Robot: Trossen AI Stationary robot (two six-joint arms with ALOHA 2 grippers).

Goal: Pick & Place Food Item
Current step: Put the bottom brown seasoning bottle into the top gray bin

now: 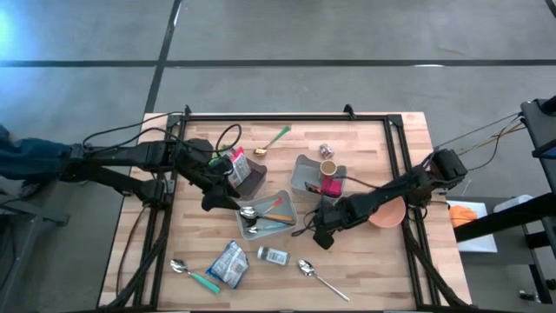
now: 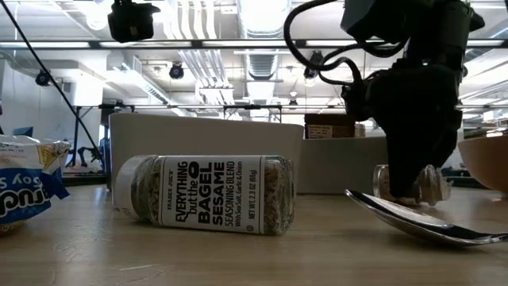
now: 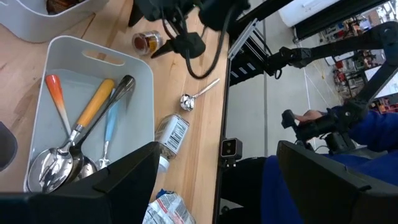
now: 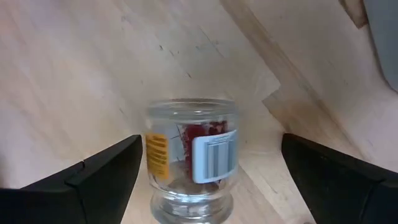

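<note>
My right gripper grabs the small clear glass jar with red contents by its labelled body [image 4: 191, 152] next, so one end of the jar stays free for my left gripper to take.
A small clear glass jar [image 4: 191, 158] with red contents and a barcode label lies on its side on the wooden table [image 1: 365, 269]. My right gripper [image 1: 323, 233] hangs over it, pointing steeply down and open. One finger [image 4: 102, 168] stands on each side of the jar, and no touch shows. The low view shows the jar [image 2: 432, 184] partly behind that gripper. My left gripper [image 1: 219, 202] is open and holds nothing, raised beside the grey tray [image 1: 287, 202] of spoons.
A seasoning bottle [image 2: 206, 195] lies on its side near the front, with a snack bag [image 1: 229, 263] and two spoons [image 1: 314, 274] [image 1: 193, 274] close by. A grey bin [image 1: 304, 174], an orange bowl [image 1: 388, 215], another small jar [image 1: 326, 150] and a dark bin [image 1: 248, 174] lie around.
</note>
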